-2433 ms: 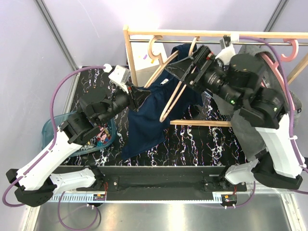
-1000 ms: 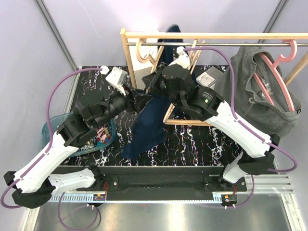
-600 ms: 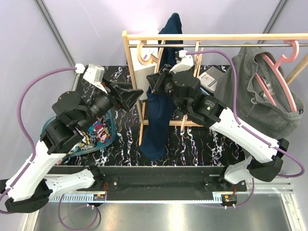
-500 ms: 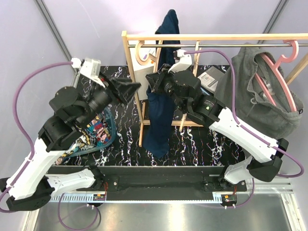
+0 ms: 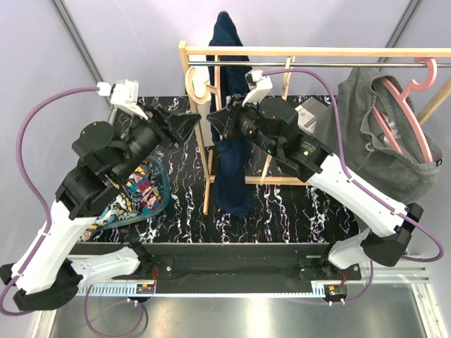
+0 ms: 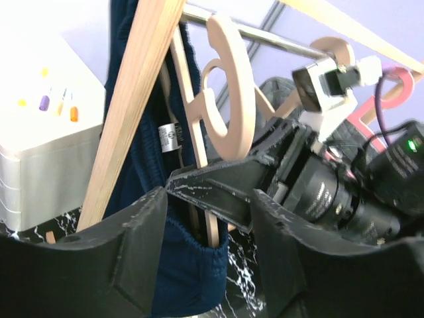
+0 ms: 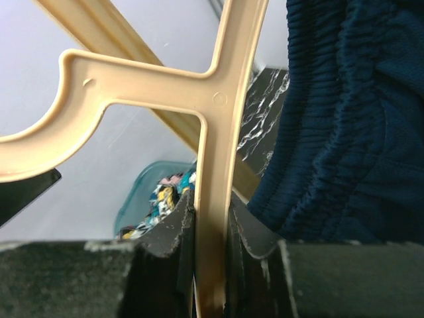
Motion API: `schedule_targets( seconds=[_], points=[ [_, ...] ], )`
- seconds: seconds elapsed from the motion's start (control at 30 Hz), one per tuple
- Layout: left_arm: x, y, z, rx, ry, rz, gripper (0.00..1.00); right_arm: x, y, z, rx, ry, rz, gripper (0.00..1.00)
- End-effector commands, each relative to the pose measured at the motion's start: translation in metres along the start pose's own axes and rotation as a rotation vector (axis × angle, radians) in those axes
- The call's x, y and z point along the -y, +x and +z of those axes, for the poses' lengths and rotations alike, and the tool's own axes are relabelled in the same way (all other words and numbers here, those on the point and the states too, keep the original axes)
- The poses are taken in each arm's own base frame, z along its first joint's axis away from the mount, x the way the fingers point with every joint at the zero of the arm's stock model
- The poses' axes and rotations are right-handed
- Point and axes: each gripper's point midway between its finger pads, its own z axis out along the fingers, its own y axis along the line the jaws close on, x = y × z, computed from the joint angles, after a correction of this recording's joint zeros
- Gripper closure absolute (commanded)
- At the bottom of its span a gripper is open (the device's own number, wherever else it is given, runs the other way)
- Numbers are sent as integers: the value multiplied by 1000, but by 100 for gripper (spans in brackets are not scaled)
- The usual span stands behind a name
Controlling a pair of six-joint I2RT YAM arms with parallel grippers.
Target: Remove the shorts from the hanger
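Note:
My left gripper is going to slip the shorts off the hanger, so it will next grab the navy shorts' waistband where it loops around the hanger's end.
The navy blue shorts [image 5: 231,165] hang from a beige hanger [image 5: 198,83], with one end sticking out behind the rack's top bar [image 5: 224,28]. My right gripper [image 5: 216,122] is shut on the hanger's arm [image 7: 212,199], and the navy shorts [image 7: 351,132] lie just right of its fingers. My left gripper [image 5: 189,124] stands open just left of the hanger, gripping nothing. In its own view the shorts' waistband [image 6: 192,278] and the hanger [image 6: 228,99] show beyond its open jaws. Dark grey shorts [image 5: 363,137] hang on a pink hanger [image 5: 405,88] at the right. Cartoon-print shorts [image 5: 144,193] lie in a teal basket.
The wooden rack [image 5: 317,53] with its metal rail spans the back of the marbled black table [image 5: 296,211]. The teal basket [image 5: 158,211] sits at the left under my left arm. A white box [image 6: 40,132] stands behind the rack's left post.
My left gripper has let go of the navy shorts and pulled back up and left. My right arm moved left and its gripper closed on the hanger's arm.

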Motion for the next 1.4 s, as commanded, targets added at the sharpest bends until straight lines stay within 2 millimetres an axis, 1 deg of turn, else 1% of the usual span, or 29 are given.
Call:
schedule_targets(
  seconds=[0.0,0.03,0.07,0.1,0.13,0.17,0.23,0.27,0.3,0.37,0.4,0.43,0.5,0.63,0.67,0.7,0.77,0.83,0.9,0.93,1.0,1.03,1.07,1.1,1.17,1.23,1.27,1.37],
  points=[
    [15,-12,-27,51,105,-11,40,-37,-42,-35,38,-118,132,100],
    [11,-1,-28,28,105,-13,36,-32,-35,-39,2,-89,159,100],
    [12,2,-32,23,120,-14,35,-31,-34,-43,-9,-69,228,100],
    [19,4,-40,12,164,-12,34,-27,-38,-50,4,-41,259,100],
    [20,13,-42,-20,184,-12,34,-24,-35,-54,-12,-14,312,100],
    [22,18,-44,-41,200,-11,34,-22,-36,-57,-9,3,332,100],
    [30,35,-45,-122,247,-35,35,-21,-40,-62,-10,24,362,100],
    [32,45,-42,-158,262,-48,39,-23,-41,-62,-15,23,381,100],
    [35,55,-39,-202,281,-71,39,-24,-38,-60,-30,26,387,100],
    [42,67,-33,-263,295,-143,40,-22,-35,-61,-52,45,410,100],
    [48,78,-28,-311,315,-159,40,-21,-34,-62,-51,53,416,100],
    [52,82,-26,-330,317,-176,34,-19,-31,-62,-58,64,431,100],
    [59,89,-21,-355,311,-179,33,-18,-28,-62,-62,68,436,100],
    [72,90,-16,-375,319,-191,36,-17,-21,-61,-82,68,440,100],
    [70,91,-14,-376,304,-190,36,-16,-21,-61,-81,72,438,100],
    [67,98,-13,-402,284,-183,37,-14,-21,-62,-79,77,438,100],
    [62,106,-11,-426,254,-177,40,-14,-22,-62,-74,79,441,100],
    [56,116,-11,-454,229,-178,46,-15,-23,-64,-74,75,437,100],
    [54,118,-10,-454,217,-180,51,-14,-22,-64,-75,76,432,100],
    [54,118,-10,-452,217,-179,54,-14,-21,-64,-78,78,430,100],
    [53,115,-9,-443,208,-178,54,-13,-20,-65,-78,80,428,100],
    [53,115,-9,-441,208,-175,47,-13,-19,-65,-80,77,422,100],
    [53,110,-8,-429,204,-170,43,-13,-18,-65,-87,74,419,100],
    [52,109,-9,-426,200,-162,40,-14,-20,-65,-84,70,418,100],
    [50,105,-8,-409,188,-153,40,-15,-19,-66,-90,68,410,100],
    [48,102,-8,-401,174,-147,42,-14,-18,-65,-91,69,410,100],
    [48,101,-8,-396,172,-147,48,-15,-18,-66,-94,66,410,100],
    [47,99,-9,-390,167,-141,55,-15,-18,-67,-96,66,412,100]
  ],
)
